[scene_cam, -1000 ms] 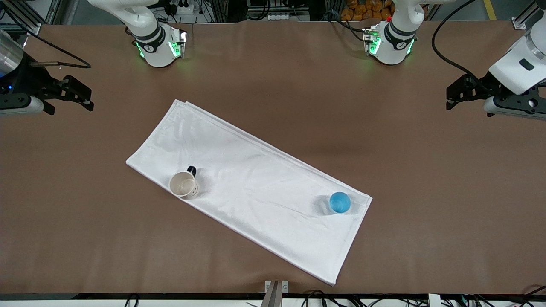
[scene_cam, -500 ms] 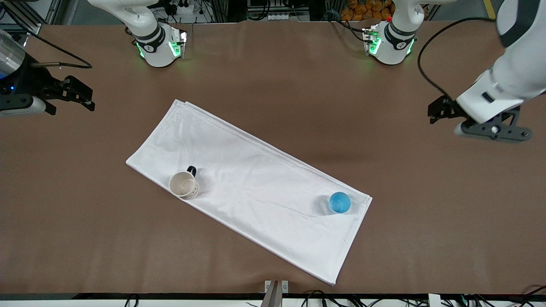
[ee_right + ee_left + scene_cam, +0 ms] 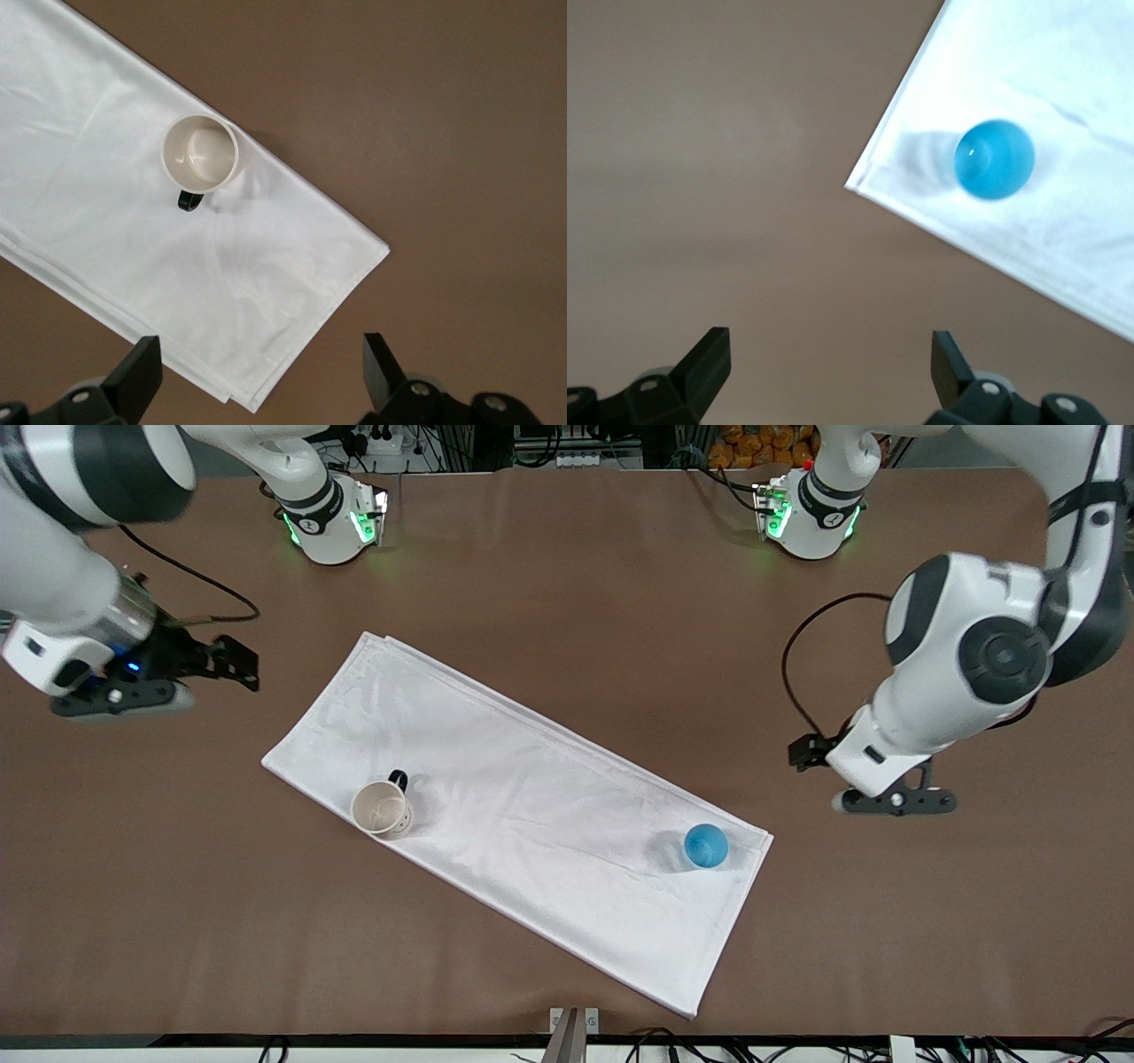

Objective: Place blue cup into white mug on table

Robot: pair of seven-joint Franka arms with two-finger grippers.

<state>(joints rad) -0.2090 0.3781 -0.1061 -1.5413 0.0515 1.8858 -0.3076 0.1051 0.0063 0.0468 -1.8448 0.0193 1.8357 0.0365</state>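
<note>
My right gripper grabs the white mug by its black handle [image 3: 399, 779] next, to keep the white mug's opening [image 3: 378, 808] free for the blue cup.
The blue cup [image 3: 706, 846] stands upright on a white cloth, near the cloth's corner toward the left arm's end of the table [image 3: 567, 576]. The white mug [image 3: 383, 808] with its black handle stands upright on the same cloth toward the right arm's end. My left gripper [image 3: 800, 755] is open and empty over bare table beside the cloth's corner; its wrist view shows the cup [image 3: 994, 159] ahead of the gripper [image 3: 830, 354]. My right gripper [image 3: 241, 664] is open and empty over bare table near the cloth's other end; its wrist view shows the mug [image 3: 200, 155] ahead of the gripper [image 3: 261, 363].
The large white cloth [image 3: 532, 806] lies diagonally across the middle of the table, and both cups stand on it. The arm bases stand along the table's edge farthest from the front camera. Brown tabletop surrounds the cloth.
Both arms have swung in from the table's ends toward the cloth. The left gripper has come close to the corner with the blue cup; the right one has neared the mug's end.
</note>
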